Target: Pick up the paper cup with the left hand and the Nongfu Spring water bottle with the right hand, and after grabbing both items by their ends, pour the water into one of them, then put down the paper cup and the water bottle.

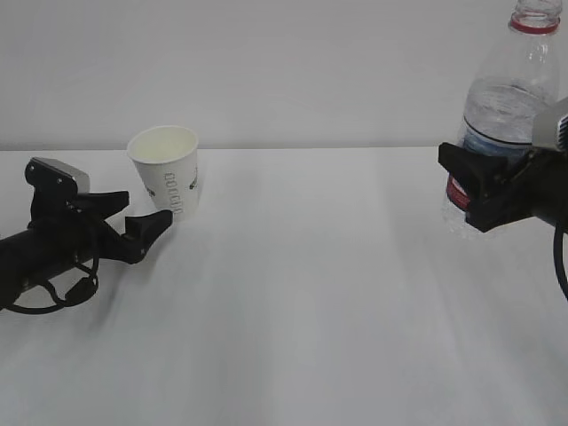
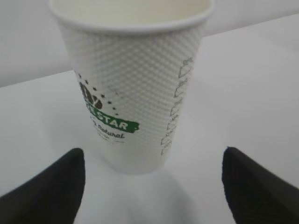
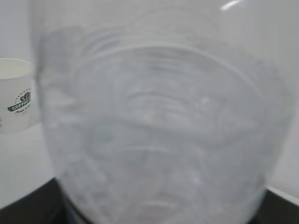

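Observation:
The paper cup has to be held ready for the poured water (image 1: 501,106), so my left gripper needs to grab the cup by its lower body (image 1: 175,195) next.
The paper cup (image 1: 167,173) stands upright on the white table (image 1: 302,293), white with green lettering; it fills the left wrist view as the paper cup (image 2: 135,93). My left gripper (image 1: 146,209) lies low on the table just in front of it, open. Its fingertips (image 2: 70,172) stay short of the cup's base on either side and do not touch it. My right gripper (image 1: 484,188) is shut on the lower body of the Nongfu Spring water bottle (image 1: 510,84), capless with a red neck ring. Water (image 1: 497,115) partly fills it. The bottle (image 3: 159,130) blocks most of the right wrist view.
A plain pale wall (image 1: 284,62) rises behind the table's far edge. The cup (image 3: 16,95) also shows at the left edge of the right wrist view. A black cable (image 1: 53,297) loops under the left arm.

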`<action>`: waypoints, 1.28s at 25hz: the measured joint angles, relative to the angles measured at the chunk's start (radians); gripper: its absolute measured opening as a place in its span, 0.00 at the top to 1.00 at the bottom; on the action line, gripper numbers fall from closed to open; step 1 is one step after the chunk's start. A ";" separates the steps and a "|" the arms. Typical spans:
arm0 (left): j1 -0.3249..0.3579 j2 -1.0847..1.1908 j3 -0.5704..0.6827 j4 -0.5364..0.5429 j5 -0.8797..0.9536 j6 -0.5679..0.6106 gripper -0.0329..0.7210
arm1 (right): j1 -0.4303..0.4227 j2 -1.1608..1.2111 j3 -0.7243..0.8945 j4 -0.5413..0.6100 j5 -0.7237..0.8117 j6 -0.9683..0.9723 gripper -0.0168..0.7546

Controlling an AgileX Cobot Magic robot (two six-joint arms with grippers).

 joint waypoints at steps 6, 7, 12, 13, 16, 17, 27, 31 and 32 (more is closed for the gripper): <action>-0.002 0.044 -0.052 0.000 0.000 0.000 0.04 | 0.000 0.000 0.000 -0.002 0.000 0.002 0.38; -0.002 0.052 -0.061 0.000 0.000 0.000 0.04 | 0.000 0.000 0.000 -0.002 0.000 0.002 0.38; -0.004 0.063 -0.101 0.002 0.000 0.000 0.04 | 0.000 0.000 0.000 -0.002 0.000 0.002 0.38; -0.004 0.063 -0.111 0.002 0.000 0.000 0.04 | 0.000 0.000 0.000 -0.002 0.000 0.002 0.38; -0.004 0.077 -0.133 0.004 0.000 0.000 0.04 | 0.000 0.000 0.000 -0.002 0.000 0.004 0.38; -0.004 0.087 -0.139 0.003 0.000 0.000 0.04 | 0.000 0.000 0.000 -0.002 0.000 0.004 0.38; -0.004 0.120 -0.200 0.014 0.000 -0.016 0.04 | 0.000 0.000 0.000 -0.002 0.000 0.017 0.38; -0.020 0.136 -0.210 0.012 0.000 -0.020 0.04 | 0.000 0.000 0.000 -0.002 0.000 0.019 0.38; -0.027 0.143 -0.217 0.012 0.000 -0.020 0.04 | 0.000 0.000 0.000 -0.002 0.000 0.019 0.38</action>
